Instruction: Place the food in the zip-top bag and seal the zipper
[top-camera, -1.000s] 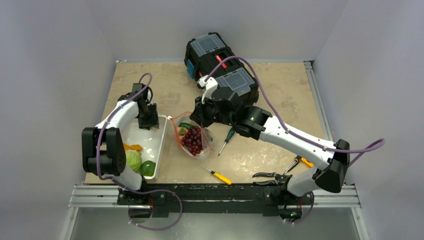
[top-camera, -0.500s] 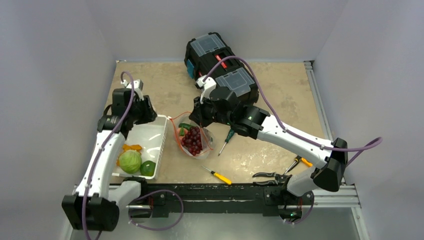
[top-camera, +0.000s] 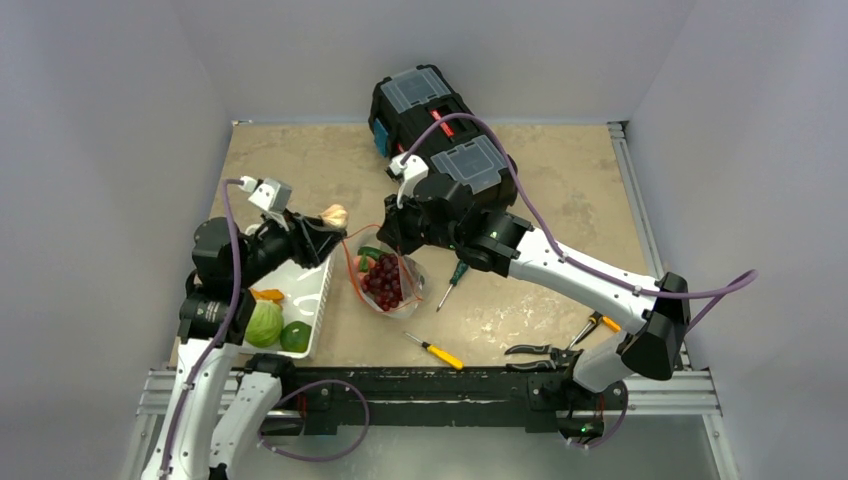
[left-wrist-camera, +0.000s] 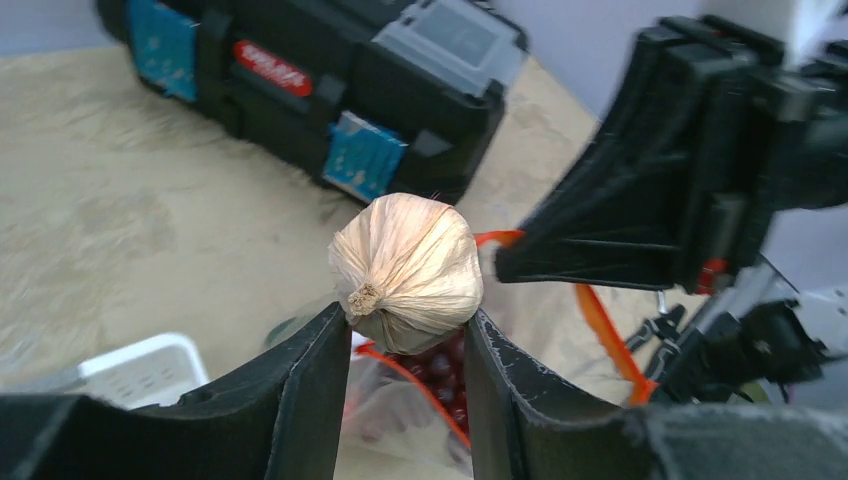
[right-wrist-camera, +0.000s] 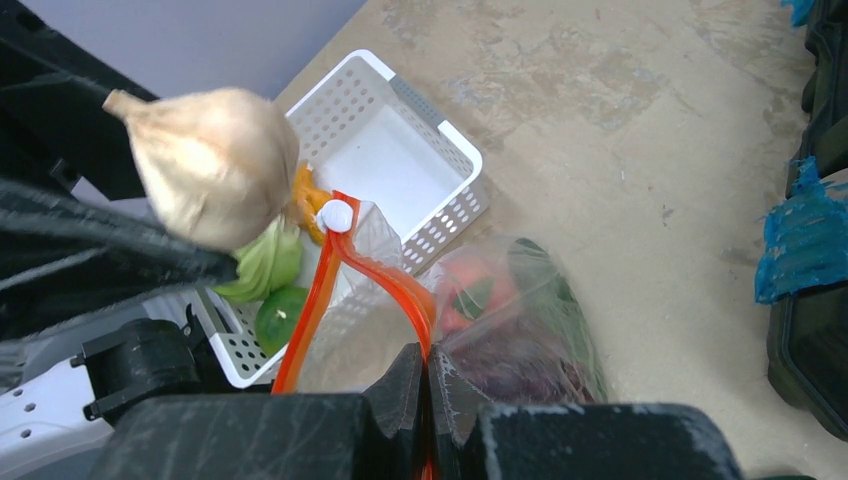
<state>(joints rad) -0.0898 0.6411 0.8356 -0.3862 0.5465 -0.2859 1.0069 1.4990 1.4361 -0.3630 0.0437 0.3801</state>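
The bulb (top-camera: 334, 215) is short of the bag's opening, beyond the bag's orange-red part, and would fall outside, so I should move it about 5 cm to the right and about 4 cm down toward the opening before my left gripper lets go.
My left gripper (top-camera: 325, 222) is shut on a pale beige garlic-like bulb (top-camera: 334, 215) and holds it in the air just left of the zip-top bag's mouth. The left wrist view shows the bulb (left-wrist-camera: 408, 270) pinched between the fingertips (left-wrist-camera: 405, 330), with grapes and the orange-red strip below. My right gripper (top-camera: 392, 235) is shut on the zipper strip (right-wrist-camera: 375, 270) and holds the mouth of the clear bag (top-camera: 390, 285) up and open. Its jaws (right-wrist-camera: 427, 375) pinch the strip. Purple grapes (top-camera: 385, 278), a cucumber and something pink lie inside the bag.
The white slotted basket (top-camera: 318, 290) left of the bag holds a cabbage (top-camera: 264, 323), a green round fruit (top-camera: 295, 336) and a knobbly orange-yellow root (top-camera: 262, 295). The black toolbox (top-camera: 440, 130) stands behind. Two screwdrivers (top-camera: 434, 350) (top-camera: 455, 278) and pliers (top-camera: 545, 350) lie front right.
My left arm has risen out of the basket and swung right, carrying the bulb up beside the bag's mouth. My right gripper has stayed on the zipper strip.
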